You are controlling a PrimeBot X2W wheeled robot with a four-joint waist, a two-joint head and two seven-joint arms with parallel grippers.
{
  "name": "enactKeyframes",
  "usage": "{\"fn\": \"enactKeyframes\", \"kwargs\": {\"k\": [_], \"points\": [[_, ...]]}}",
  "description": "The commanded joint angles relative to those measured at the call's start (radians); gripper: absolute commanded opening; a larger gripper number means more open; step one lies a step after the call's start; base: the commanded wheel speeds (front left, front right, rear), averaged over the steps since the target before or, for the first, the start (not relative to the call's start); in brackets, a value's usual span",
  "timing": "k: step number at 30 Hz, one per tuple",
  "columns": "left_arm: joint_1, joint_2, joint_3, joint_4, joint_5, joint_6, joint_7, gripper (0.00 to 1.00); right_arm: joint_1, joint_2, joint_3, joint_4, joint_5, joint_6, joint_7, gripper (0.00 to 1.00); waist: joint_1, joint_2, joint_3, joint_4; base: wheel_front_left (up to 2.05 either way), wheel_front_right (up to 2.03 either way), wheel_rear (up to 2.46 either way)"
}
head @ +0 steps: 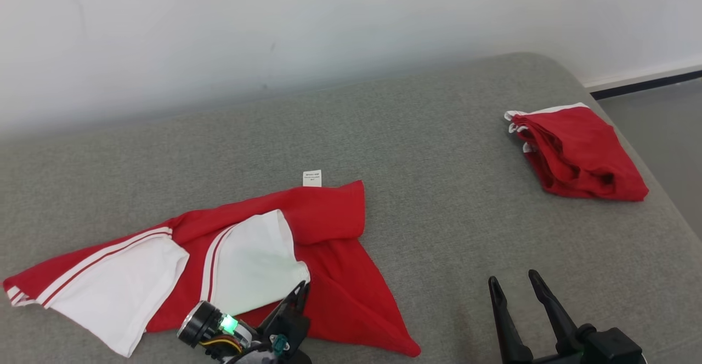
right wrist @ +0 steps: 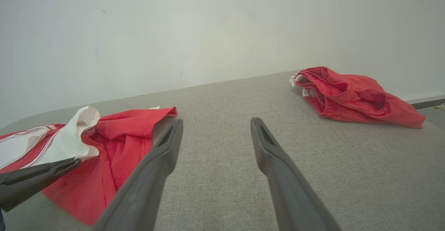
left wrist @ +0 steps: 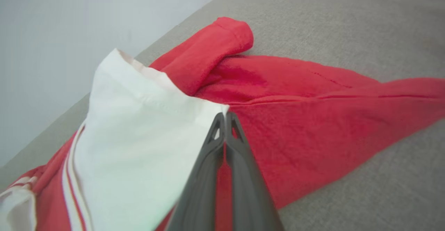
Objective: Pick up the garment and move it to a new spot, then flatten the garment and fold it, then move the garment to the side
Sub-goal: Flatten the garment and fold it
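My right gripper needs to take the red garment by its pointed red corner (head: 409, 345) (right wrist: 88, 217) next, so that it can be spread flat for folding.
A red garment (head: 329, 227) with white panels and white stripes lies crumpled on the near left of the grey cushioned surface (head: 439, 134). My left gripper (head: 303, 287) is shut, its tips pinching the garment (left wrist: 313, 119) at the near corner of the middle white panel (left wrist: 139, 137). In the left wrist view the left gripper (left wrist: 225, 114) shows both fingers pressed together at the line between white and red cloth. My right gripper (head: 513, 279) stands open over bare surface to the garment's right, holding nothing. The right wrist view shows the right gripper (right wrist: 215, 121), the garment (right wrist: 114, 147) and the left gripper (right wrist: 74, 162).
A second red garment (head: 581, 153), bunched and folded, sits near the far right edge of the surface (right wrist: 351, 95). A white label (head: 311, 177) sticks out at the first garment's far edge. A white wall runs behind. Floor (head: 658, 117) lies past the right edge.
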Motion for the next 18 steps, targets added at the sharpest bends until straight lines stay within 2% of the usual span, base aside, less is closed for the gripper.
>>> {"fn": "enactKeyframes", "kwargs": {"k": [1, 6, 14, 17, 18], "points": [[0.022, 0.009, 0.003, -0.012, -0.009, -0.001, -0.006, 0.0, 0.008, -0.002, -0.003, -0.002, -0.003, -0.003, -0.001, 1.0, 0.0, -0.0001, 0.0, 0.014, 0.0, 0.0, 0.0], [0.109, 0.07, 0.031, -0.135, -0.039, 0.004, -0.018, 0.0, 0.021, 0.005, -0.007, 0.001, -0.002, -0.003, -0.001, 1.0, 0.0, -0.0001, -0.009, 0.064, 0.0, 0.0, 0.0], [0.253, 0.217, 0.087, -0.324, -0.071, 0.036, -0.019, 0.0, 0.019, 0.007, -0.005, 0.003, 0.0, -0.003, -0.001, 1.0, 0.0, -0.0001, -0.024, 0.144, 0.0, 0.0, 0.0], [0.291, 0.257, 0.109, -0.36, -0.08, 0.053, -0.019, 0.11, 0.02, 0.003, 0.0, 0.01, 0.007, -0.003, -0.001, 1.0, 0.0, -0.0001, -0.025, 0.165, 0.0, 0.0, 0.0], [0.3, 0.27, 0.115, -0.369, -0.082, 0.058, -0.019, 0.18, 0.023, 0.001, 0.002, 0.015, 0.012, -0.003, -0.001, 1.0, 0.0, -0.0001, -0.025, 0.172, 0.0, 0.0, 0.0]]}}
